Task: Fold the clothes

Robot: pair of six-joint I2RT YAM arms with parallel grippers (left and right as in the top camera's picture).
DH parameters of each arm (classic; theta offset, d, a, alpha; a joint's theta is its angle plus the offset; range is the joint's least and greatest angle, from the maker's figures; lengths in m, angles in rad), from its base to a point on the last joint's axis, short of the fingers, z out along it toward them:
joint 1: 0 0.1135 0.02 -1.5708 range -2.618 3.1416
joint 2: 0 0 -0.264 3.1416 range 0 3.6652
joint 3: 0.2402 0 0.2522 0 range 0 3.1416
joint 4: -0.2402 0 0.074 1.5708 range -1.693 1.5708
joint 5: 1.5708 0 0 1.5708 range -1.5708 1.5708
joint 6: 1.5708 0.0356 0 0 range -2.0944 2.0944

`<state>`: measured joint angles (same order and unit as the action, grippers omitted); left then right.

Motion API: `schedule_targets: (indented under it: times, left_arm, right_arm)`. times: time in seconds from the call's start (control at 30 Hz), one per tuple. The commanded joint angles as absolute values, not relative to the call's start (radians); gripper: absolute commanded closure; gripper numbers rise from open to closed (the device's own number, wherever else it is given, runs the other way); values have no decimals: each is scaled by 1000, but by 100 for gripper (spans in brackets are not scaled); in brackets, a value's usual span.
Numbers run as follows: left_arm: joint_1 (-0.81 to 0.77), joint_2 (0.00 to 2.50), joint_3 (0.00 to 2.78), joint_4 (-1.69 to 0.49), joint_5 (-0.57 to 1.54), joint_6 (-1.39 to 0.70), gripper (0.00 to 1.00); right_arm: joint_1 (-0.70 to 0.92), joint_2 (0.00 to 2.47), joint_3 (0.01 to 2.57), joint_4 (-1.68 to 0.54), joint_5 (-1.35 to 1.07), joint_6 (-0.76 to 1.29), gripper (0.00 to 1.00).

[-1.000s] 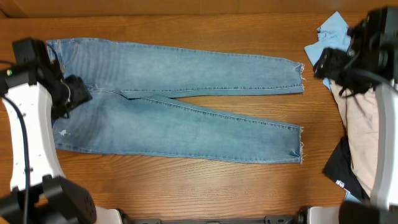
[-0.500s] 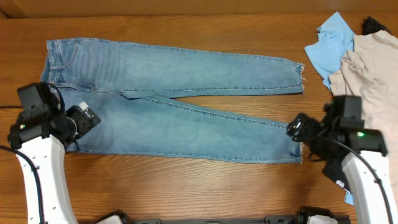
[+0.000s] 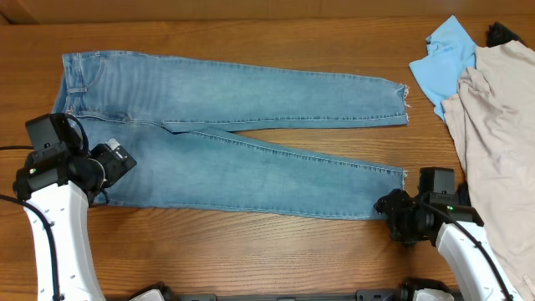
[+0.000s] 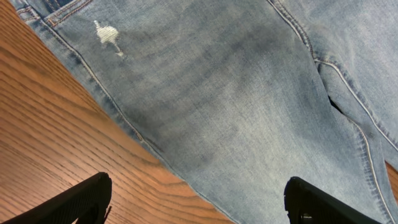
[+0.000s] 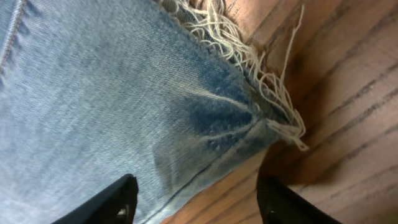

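I will next grab the light-blue jeans (image 3: 242,134) with my left gripper by their near edge close to the waist. Then I can fold the near leg over.
The light-blue jeans (image 3: 242,134) lie flat across the table, waistband at the left, both legs running right to frayed hems. My left gripper (image 3: 113,171) is open over the near edge of the jeans close to the waist; the left wrist view shows that denim edge (image 4: 205,106) between its fingers (image 4: 199,202). My right gripper (image 3: 386,205) is open low over the near leg's frayed hem corner (image 5: 249,118), with its fingers (image 5: 199,202) either side of the corner.
A sky-blue shirt (image 3: 443,63) and a large beige garment (image 3: 497,142) lie at the right side of the wooden table (image 3: 251,251). A dark item (image 3: 500,33) pokes out at the far right corner.
The right arm has swung down from the far side toward the near edge. The right gripper has dropped onto the near leg's hem corner; the left gripper has settled at the jeans' near edge.
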<state>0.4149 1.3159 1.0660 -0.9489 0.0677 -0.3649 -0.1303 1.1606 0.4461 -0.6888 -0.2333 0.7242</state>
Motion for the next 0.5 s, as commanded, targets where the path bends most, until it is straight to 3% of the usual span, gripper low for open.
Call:
schedule_targets:
  times: [0.0,0.13,0.3,0.37,0.4,0.43,0.47]
  left_arm:
    - [421,1320,1060,-946,75,-374,9]
    - [421,1320,1060,-952,75,-374,9]
    - [421,1320,1060,-959,75,-374,8]
    - [421,1320,1060,-962,75,-374,8]
    - [421,1320,1060,-961,75,-374,8]
    - [421,1320,1060,-962,75,-374,8]
    - [421,1320,1060,-963,74,-374,8]
  right_arm:
    - [-133,1160,419,-660,-236,767,43]
    - [-133,1161,417,-646,-202,767,57]
    - [-133,1176,416,-606,-166,768,61]
    - [-133,1196,414,-594,-149,767,71]
    - [-133,1216,411,-579,-146,767,83]
    - [-133,1224,411,-575,-147,767,86]
    - [-133,1234,411,-573,-147,767,96]
